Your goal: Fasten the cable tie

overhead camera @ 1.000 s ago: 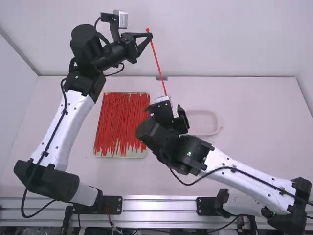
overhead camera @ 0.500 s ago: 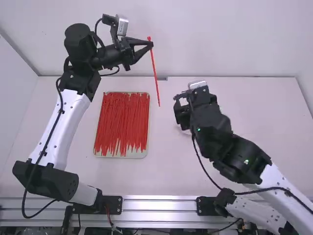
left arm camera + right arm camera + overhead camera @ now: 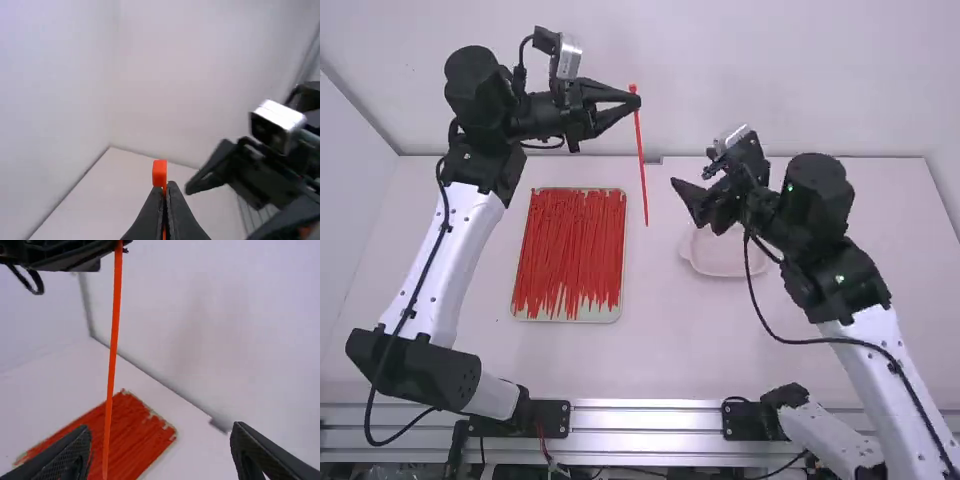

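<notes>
Next, my right gripper takes hold of the red cable tie by its free tail end, to thread the strap through the head.
My left gripper is raised high above the table's far side and is shut on a red cable tie just below its head. The tie's strap hangs straight down, its tip free above the table. My right gripper hovers to the right of the strap at about the height of its lower end. Its fingers stand wide open with nothing between them, pointing at the strap. The right gripper also appears beyond the tie's head in the left wrist view.
A flat tray holding dozens of red cable ties lies on the table left of centre. A shallow white dish sits under the right arm. White walls close off the back and the left side.
The right arm swung up and to the right, uncovering the white dish, and its gripper now faces the strap. The left gripper turned a little, and the tie now hangs more upright.
</notes>
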Robot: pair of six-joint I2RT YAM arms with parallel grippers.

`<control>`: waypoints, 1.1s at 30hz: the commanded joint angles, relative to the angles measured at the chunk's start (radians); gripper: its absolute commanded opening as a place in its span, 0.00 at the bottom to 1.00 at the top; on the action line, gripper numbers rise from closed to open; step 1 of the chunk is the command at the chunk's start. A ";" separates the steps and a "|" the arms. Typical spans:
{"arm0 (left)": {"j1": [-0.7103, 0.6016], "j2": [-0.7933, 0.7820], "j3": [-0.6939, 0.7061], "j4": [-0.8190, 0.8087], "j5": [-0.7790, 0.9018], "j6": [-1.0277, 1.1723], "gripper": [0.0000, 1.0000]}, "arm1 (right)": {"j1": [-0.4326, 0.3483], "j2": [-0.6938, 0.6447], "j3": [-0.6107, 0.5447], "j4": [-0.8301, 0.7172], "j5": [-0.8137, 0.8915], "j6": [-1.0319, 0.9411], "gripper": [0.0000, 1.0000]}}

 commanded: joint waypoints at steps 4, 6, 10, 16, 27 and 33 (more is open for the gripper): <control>-0.021 -0.003 0.015 0.051 0.096 -0.029 0.02 | -0.114 0.089 0.031 0.109 -0.485 0.031 0.72; -0.020 -0.003 0.015 0.079 0.103 -0.049 0.02 | -0.142 0.126 0.031 0.174 -0.583 0.077 0.72; -0.021 -0.003 0.015 0.100 0.102 -0.070 0.02 | -0.154 0.186 0.031 0.284 -0.719 0.137 0.72; -0.029 -0.003 0.015 0.103 0.077 -0.071 0.02 | -0.106 0.253 0.032 0.377 -0.781 0.182 0.71; -0.052 -0.003 0.015 0.190 0.076 -0.122 0.02 | -0.074 0.288 0.031 0.390 -0.771 0.183 0.00; -0.052 -0.003 0.015 0.186 0.076 -0.123 0.02 | -0.097 0.288 0.031 0.390 -0.771 0.227 0.00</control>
